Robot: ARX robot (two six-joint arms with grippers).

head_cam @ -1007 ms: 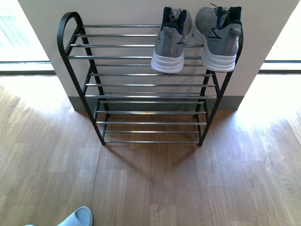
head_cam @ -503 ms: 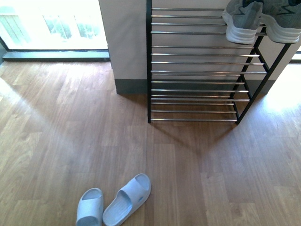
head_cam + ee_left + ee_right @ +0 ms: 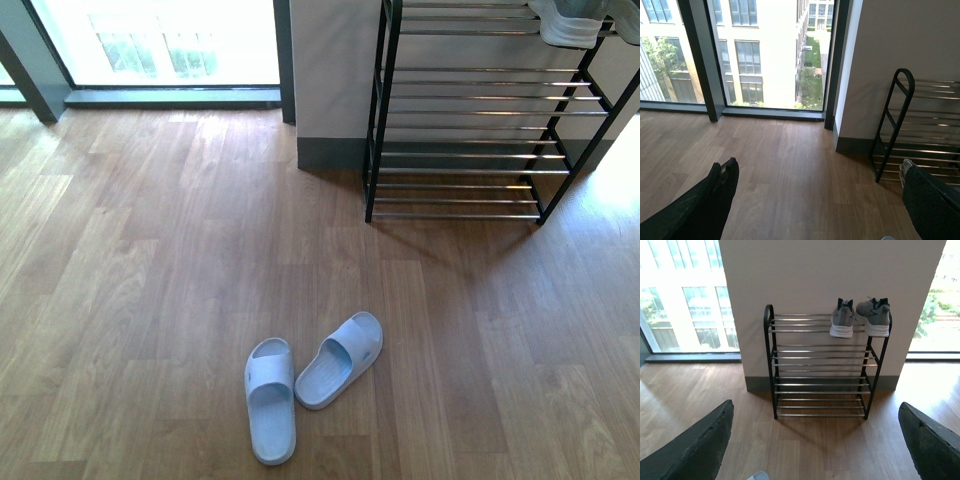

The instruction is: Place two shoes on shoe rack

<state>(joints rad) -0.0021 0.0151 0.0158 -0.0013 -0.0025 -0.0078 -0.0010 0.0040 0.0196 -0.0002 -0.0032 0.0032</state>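
My right gripper grabs a sandal by its strap (image 3: 354,340) next. The strap arches up with an open edge while the sandal's sole (image 3: 319,381) lies flat on the floor.
Two pale blue-white slide sandals (image 3: 270,400) (image 3: 340,360) lie side by side on the wood floor, near the front of the front view. The black shoe rack (image 3: 372,150) stands against the wall at upper right. Two grey sneakers (image 3: 565,25) sit on its top tier, cut off by the frame edge. In the right wrist view the whole rack (image 3: 771,365) shows, with both sneakers (image 3: 842,320) (image 3: 874,316) on top at its right end. My left gripper (image 3: 820,195) and right gripper (image 3: 815,440) hang open above bare floor, holding nothing. Neither gripper shows in the front view.
A white wall pillar (image 3: 330,70) with a grey skirting stands behind the rack. Floor-to-ceiling windows (image 3: 160,40) with dark frames (image 3: 700,55) run to its left. Wood floor (image 3: 150,250) spreads between the sandals and the rack.
The front view has swung away from the rack, which slid to the upper right corner. The sandals have come from the bottom edge toward the middle of the picture.
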